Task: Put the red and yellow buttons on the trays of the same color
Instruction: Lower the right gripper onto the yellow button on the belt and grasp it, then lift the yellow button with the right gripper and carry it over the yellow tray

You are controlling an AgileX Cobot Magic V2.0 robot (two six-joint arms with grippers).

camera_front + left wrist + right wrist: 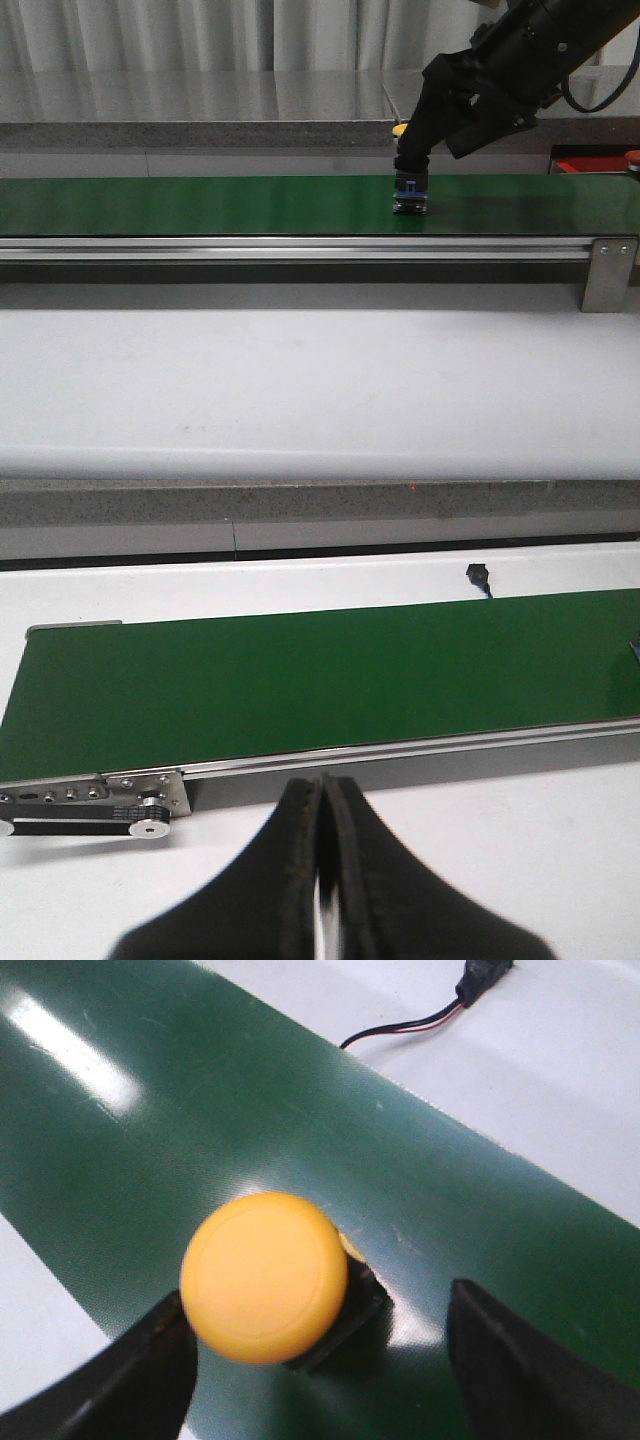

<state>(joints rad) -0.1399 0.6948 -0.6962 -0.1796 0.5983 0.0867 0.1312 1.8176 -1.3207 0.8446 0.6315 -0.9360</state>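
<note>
My fingers reach down beside the yellow cap above the green belt (450,1190), so it is time for my right gripper to close on the button.
A yellow button (265,1275) with a round cap on a dark base stands on the green belt (450,1190). My right gripper (318,1305) is open around it, one finger (150,1360) close beside the cap and the other finger (500,1350) well apart. In the front view the right gripper (410,185) reaches down to the belt (200,205), and a blue-black piece (411,200) that I take for the button's base shows at its tip. A red tray (590,162) is partly visible behind the belt at far right. My left gripper (322,800) is shut and empty. What looks like a red button partly shows by the red tray.
A small yellow thing (400,128) peeks out behind the right arm; I cannot tell what it is. A black connector with cable (478,575) lies on the white table beyond the belt. The belt's metal rail and end bracket (608,270) run along its near side.
</note>
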